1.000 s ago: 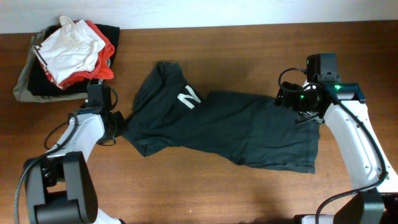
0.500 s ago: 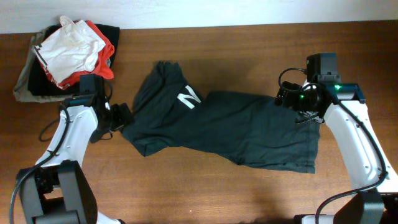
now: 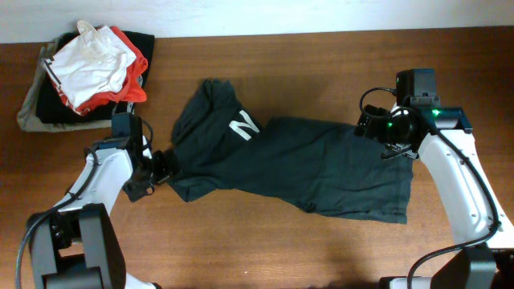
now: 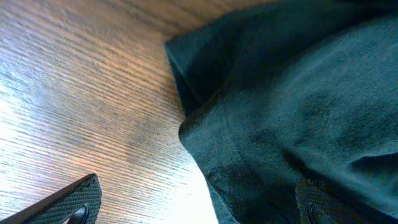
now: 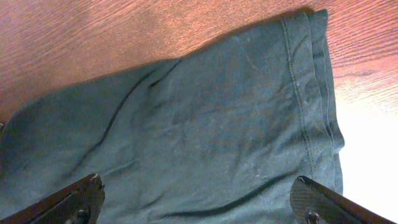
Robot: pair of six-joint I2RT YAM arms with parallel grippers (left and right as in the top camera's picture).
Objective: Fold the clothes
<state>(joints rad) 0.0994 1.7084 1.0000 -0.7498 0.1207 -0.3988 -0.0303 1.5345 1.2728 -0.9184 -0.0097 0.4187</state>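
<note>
My left gripper should next spread the T-shirt for folding, so it should grip the T-shirt by its crumpled edge beside the wood, opposite the stitched hem.
The clothes, one dark teal T-shirt with a white letter showing, lies crumpled and stretched out across the middle of the table. My left gripper is at its left edge, open. In the left wrist view, the left gripper has one finger over bare wood and the other finger over the T-shirt. My right gripper hovers open over the shirt's upper right part. Seen from the right wrist, the right gripper spans smooth T-shirt cloth near a stitched hem.
A pile of other garments lies at the back left corner: a white one with red-orange trim on top, a grey-khaki one beneath. Bare wooden table surrounds the shirt. The table's far edge meets a white wall.
My left gripper has opened and let go of the shirt's left edge. Its arm swung up and left, then came back down to the same edge. The right arm has not moved.
</note>
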